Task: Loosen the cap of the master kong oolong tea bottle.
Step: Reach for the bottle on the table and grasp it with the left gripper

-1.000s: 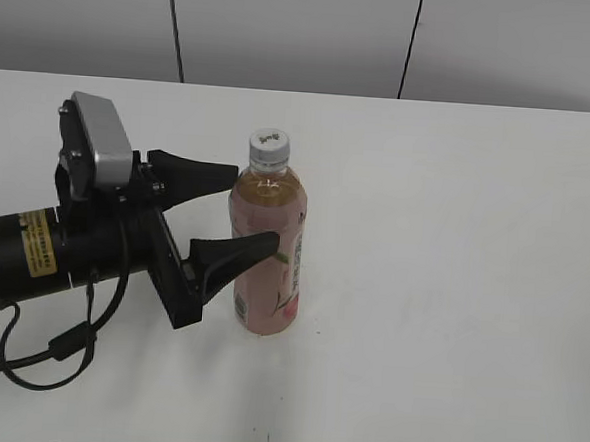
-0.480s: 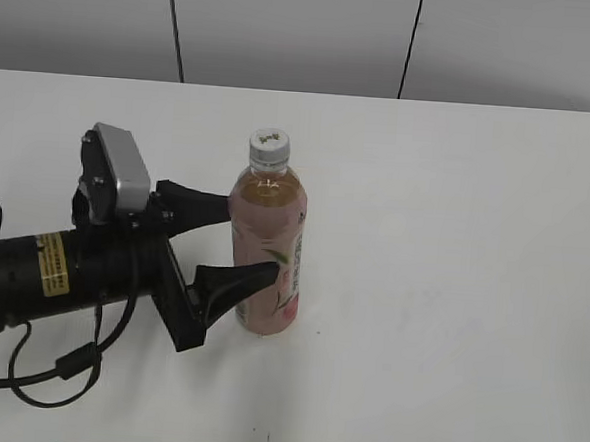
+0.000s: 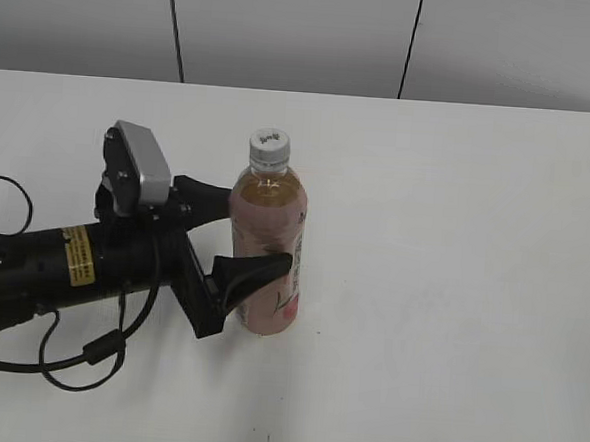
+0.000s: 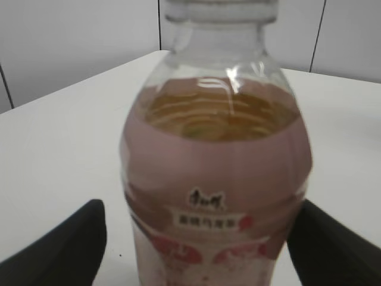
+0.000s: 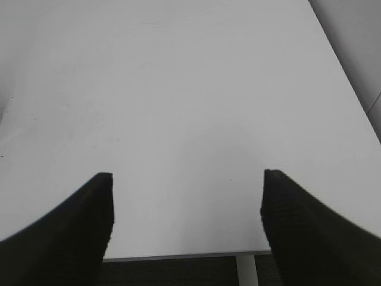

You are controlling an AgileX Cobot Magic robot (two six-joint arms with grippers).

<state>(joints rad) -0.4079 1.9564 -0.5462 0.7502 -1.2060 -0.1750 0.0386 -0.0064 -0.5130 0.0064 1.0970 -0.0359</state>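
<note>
The bottle needs to stay steady while its cap is loosened, so my left gripper should grab the bottle by its labeled body (image 3: 268, 249) (image 4: 214, 202) next.
The master kong oolong tea bottle (image 3: 272, 212) stands upright on the white table, pale amber tea inside and a pink label around it. Its white ribbed cap (image 3: 270, 145) is on top. My left gripper (image 3: 257, 229) is open, one black finger on each side of the bottle's body at label height. In the left wrist view the bottle (image 4: 215, 179) fills the frame between the open gripper (image 4: 201, 210), with the cap (image 4: 221, 8) cut off at the top edge. The left finger stands apart from the label. My right gripper (image 5: 186, 179) is open and empty over bare table.
The white table (image 3: 454, 241) stretches right of the bottle. The left arm with its cable (image 3: 67, 352) lies along the left side. A grey panelled wall (image 3: 297, 31) runs behind. The right wrist view shows the table's near edge (image 5: 178, 255).
My left arm has moved right toward the bottle, so its open fingers now reach further around the bottle's body. The bottle has not moved.
</note>
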